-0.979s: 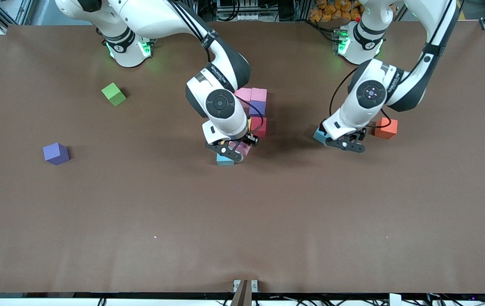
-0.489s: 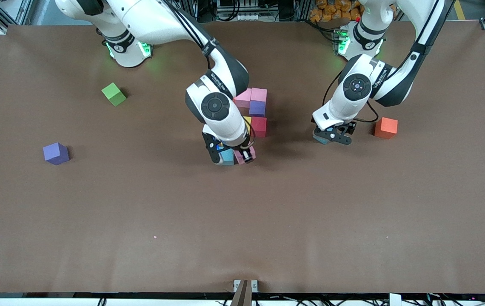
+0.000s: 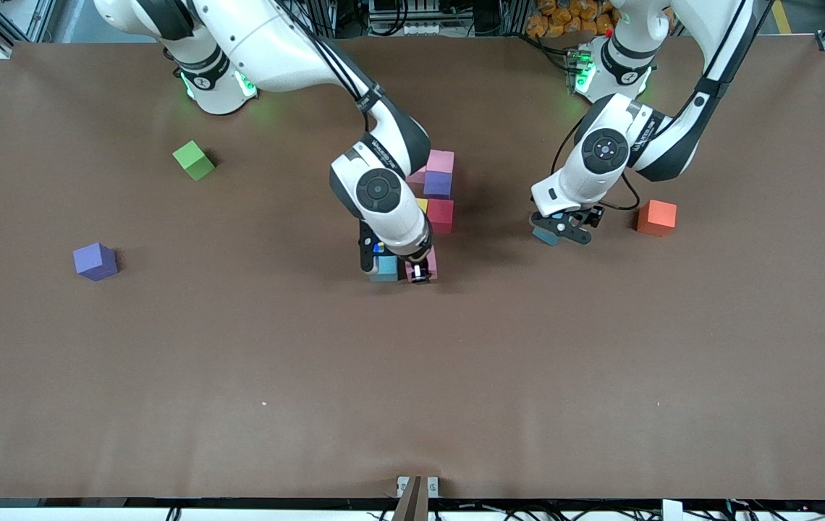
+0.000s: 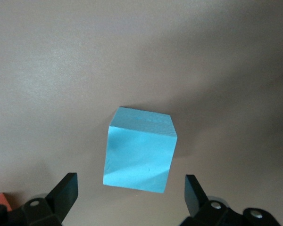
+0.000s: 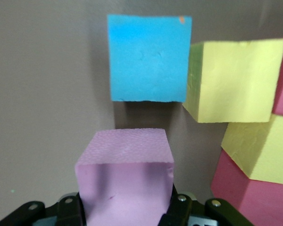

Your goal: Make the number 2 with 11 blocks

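Observation:
My left gripper's fingers stop short of the light blue cube in the left wrist view and should move down about 4 cm before closing on it.
My right gripper [image 3: 420,273] is shut on a pink cube [image 3: 430,262], low at the table beside a light blue cube [image 3: 383,268]. In the right wrist view the pink cube [image 5: 125,174] sits between the fingers, with the light blue cube [image 5: 148,59], two yellow cubes [image 5: 233,77] and a red cube [image 5: 245,197] around it. The started number 2 [image 3: 439,188] shows pink, purple, yellow and red cubes, partly hidden by the right arm. My left gripper [image 3: 561,230] is open over a second light blue cube [image 3: 544,236], which lies between the fingers [image 4: 61,193] in the left wrist view [image 4: 139,150].
An orange cube [image 3: 656,218] lies beside the left gripper, toward the left arm's end. A purple cube [image 3: 95,261] and a green cube [image 3: 194,160] lie toward the right arm's end. The brown table [image 3: 412,376] is bare nearer the front camera.
My right gripper has turned and brought the pink cube down beside the light blue cube. My left gripper has moved away from the orange cube to over the other light blue cube.

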Robot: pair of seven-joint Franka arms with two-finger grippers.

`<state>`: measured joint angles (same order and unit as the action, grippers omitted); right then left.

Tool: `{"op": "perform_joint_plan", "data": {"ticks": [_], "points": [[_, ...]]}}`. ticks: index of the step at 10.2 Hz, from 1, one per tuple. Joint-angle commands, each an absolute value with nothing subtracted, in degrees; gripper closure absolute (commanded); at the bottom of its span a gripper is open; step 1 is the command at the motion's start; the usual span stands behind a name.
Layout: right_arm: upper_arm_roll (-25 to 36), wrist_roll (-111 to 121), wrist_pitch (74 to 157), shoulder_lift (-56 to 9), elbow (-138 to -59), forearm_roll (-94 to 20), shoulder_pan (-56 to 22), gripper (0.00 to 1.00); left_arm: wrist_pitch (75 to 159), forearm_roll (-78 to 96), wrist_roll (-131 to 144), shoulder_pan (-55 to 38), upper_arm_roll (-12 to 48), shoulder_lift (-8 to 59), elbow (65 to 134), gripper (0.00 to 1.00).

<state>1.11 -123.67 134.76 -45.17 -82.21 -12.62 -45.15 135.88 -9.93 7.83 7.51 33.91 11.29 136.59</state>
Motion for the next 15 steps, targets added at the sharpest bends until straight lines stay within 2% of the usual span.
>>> {"op": "perform_joint_plan", "data": {"ticks": [1,6,14,15], "points": [[1.1,-126.1,135.4,-46.1,-81.8,-12.1,-45.8,0.79,136.8,-8.3,5.2,7.9,34.2,12.4,136.9,0.00],[1.2,-128.4,134.9,-46.2,-83.5,-10.9,-45.7,0.82,138.5,-8.6,5.1,7.7,34.1,14.3,136.6,0.00],[1.2,-128.1,134.7,-46.7,-84.3,-7.8,-44.9,0.82,141.3,-11.4,5.9,7.7,33.8,18.8,136.1,0.00],[1.2,-128.1,134.7,-46.7,-84.3,-7.6,-44.9,0.82,141.3,-12.6,6.0,7.8,33.8,19.3,135.8,0.12]]}}
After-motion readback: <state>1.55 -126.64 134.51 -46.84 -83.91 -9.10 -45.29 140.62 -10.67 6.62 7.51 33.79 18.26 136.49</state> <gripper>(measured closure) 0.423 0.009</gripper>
